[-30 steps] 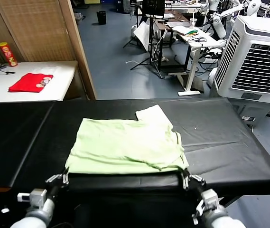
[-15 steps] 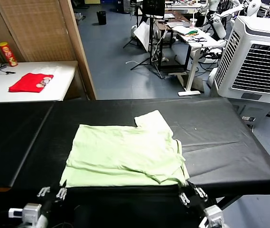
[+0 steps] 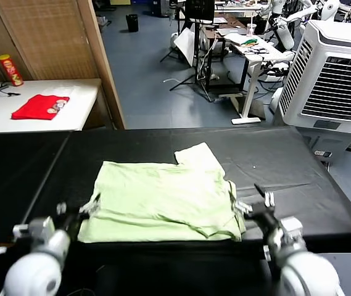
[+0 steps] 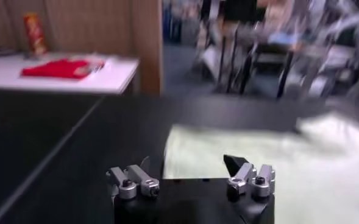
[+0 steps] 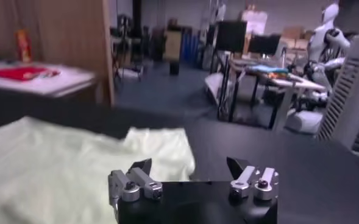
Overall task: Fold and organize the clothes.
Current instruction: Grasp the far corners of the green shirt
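Observation:
My right gripper will next grab the light-green T-shirt by the far right corner [image 3: 226,180] of the jutting sleeve, then can fold it.
The clothes, one pale light-green T-shirt [image 3: 163,197], lie partly folded on the black table [image 3: 298,179], with one sleeve [image 3: 197,156] sticking out at the far side. My left gripper [image 3: 78,208] hovers open and empty at the shirt's near left corner. My right gripper [image 3: 255,202] hovers open and empty at the near right corner. In the left wrist view the left gripper [image 4: 188,163] has the T-shirt [image 4: 270,164] ahead of it. The right wrist view shows the right gripper [image 5: 189,164] with the T-shirt [image 5: 63,164] beyond its spread fingers.
A white side table [image 3: 82,105] at the far left carries a bright red garment [image 3: 39,106] and a red can [image 3: 8,69]. A wooden screen [image 3: 52,37] stands behind it. A white air cooler [image 3: 329,74] stands beyond the table's right end.
Both grippers opened and let go of the shirt's near edge, then rose to the shirt's near corners. The shirt settled flat.

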Controlling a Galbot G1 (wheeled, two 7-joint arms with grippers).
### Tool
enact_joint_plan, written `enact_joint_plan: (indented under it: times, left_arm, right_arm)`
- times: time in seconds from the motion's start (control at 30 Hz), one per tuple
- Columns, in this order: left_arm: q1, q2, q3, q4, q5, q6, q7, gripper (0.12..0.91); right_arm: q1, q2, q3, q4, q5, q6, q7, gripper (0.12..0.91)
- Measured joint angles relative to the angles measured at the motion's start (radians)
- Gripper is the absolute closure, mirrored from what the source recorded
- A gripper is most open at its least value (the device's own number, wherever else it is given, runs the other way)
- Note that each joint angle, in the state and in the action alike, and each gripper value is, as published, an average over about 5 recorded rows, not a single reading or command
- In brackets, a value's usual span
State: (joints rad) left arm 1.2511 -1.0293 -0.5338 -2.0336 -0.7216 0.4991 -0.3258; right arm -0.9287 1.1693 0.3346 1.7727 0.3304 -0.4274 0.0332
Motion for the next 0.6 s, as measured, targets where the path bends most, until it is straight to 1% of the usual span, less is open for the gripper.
enact_joint_plan:
  times: [0.1,0.23,0.33,0.47,0.6]
  left_arm:
    - [-0.124,0.012,0.066,0.115,-0.012,-0.004,0.009,0.232]
    - [-0.267,0.016,0.148,0.268,-0.031,-0.010,0.038,0.232]
    - [-0.357,0.019,0.201,0.378,-0.024,0.003,0.057,0.232]
    - [-0.440,0.016,0.247,0.494,-0.026,0.022,0.066,0.232]
    - [-0.479,0.014,0.265,0.562,-0.026,0.035,0.069,0.232]
  right_arm:
    - [0.118,0.019,-0.052,-0.146,0.019,-0.005,-0.001,0.227]
    - [0.253,0.056,-0.115,-0.327,0.066,-0.031,-0.014,0.227]
    - [0.333,0.087,-0.155,-0.439,0.083,-0.044,-0.025,0.227]
    - [0.409,0.124,-0.180,-0.555,0.074,-0.042,-0.053,0.227]
    - [0.464,0.163,-0.192,-0.655,0.027,-0.038,-0.078,0.227]
